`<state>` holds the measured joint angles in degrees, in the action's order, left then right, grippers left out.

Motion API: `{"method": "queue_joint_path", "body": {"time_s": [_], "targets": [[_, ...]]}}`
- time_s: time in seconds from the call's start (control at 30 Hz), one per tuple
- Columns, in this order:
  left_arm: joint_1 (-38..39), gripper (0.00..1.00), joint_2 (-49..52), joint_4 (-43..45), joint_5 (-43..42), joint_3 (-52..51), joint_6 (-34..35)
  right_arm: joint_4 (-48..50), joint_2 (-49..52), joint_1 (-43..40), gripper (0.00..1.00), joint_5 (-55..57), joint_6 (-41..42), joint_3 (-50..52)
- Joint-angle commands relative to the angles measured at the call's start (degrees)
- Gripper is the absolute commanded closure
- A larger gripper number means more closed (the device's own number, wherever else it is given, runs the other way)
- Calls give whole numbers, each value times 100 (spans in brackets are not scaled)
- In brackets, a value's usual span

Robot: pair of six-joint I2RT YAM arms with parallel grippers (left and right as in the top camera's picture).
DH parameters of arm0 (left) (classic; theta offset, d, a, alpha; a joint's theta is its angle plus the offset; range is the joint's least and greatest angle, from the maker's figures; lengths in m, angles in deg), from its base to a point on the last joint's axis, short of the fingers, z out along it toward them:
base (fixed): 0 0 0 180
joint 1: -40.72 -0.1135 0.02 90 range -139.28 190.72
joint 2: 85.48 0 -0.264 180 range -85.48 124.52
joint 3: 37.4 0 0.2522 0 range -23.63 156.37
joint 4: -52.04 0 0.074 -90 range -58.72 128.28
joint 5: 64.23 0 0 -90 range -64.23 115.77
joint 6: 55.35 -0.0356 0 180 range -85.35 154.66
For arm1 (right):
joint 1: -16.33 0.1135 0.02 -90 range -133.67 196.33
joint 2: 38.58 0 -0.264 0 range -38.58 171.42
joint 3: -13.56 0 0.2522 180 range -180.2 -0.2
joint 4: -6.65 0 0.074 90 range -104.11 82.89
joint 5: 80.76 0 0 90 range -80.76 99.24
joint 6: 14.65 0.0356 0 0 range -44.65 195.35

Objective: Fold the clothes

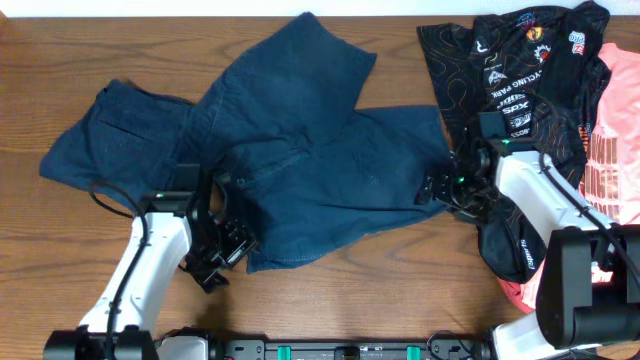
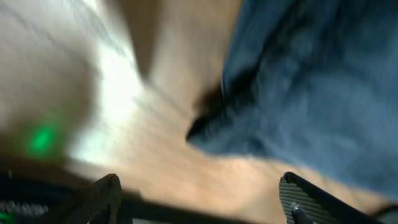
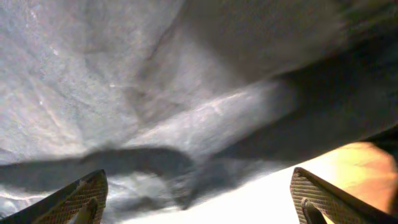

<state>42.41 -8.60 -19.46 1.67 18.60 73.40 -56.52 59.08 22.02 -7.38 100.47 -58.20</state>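
The right gripper grabs the dark navy blue shorts by their near edge (image 1: 424, 214) beside the black printed jersey (image 1: 525, 90) next, to lift and fold them.
Dark navy blue shorts (image 1: 300, 150) lie spread and rumpled across the middle of the wooden table, with a separate folded dark blue garment at far left. My left gripper (image 1: 225, 250) is open and empty at the garment's front left corner; in the left wrist view the fabric's corner (image 2: 298, 93) lies just ahead of the jaws (image 2: 199, 202), blurred. My right gripper (image 1: 437, 190) is open at the shorts' right edge; in the right wrist view the cloth (image 3: 155, 93) fills the frame beyond the spread jaws (image 3: 199, 199), not gripped.
A black printed jersey (image 1: 520, 70) lies at the back right, partly under my right arm. A pink garment (image 1: 615, 130) lies at the far right edge. The table's front edge runs just below both arm bases.
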Motion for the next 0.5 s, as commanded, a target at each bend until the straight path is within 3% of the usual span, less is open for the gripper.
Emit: {"method": "queue_joint_path", "body": {"time_s": [0.0, 0.3, 0.47], "targets": [[127, 18, -146, -35, -505, -61, 122, 105, 22, 249, 10, -24, 654, 83], [1117, 18, -170, 1333, -507, -846, 1757, 940, 22, 479, 20, 396, 1550, 326], [1624, 19, -170, 2059, -225, -1213, 2317, 1143, 22, 487, 27, 723, 1770, 407]]}}
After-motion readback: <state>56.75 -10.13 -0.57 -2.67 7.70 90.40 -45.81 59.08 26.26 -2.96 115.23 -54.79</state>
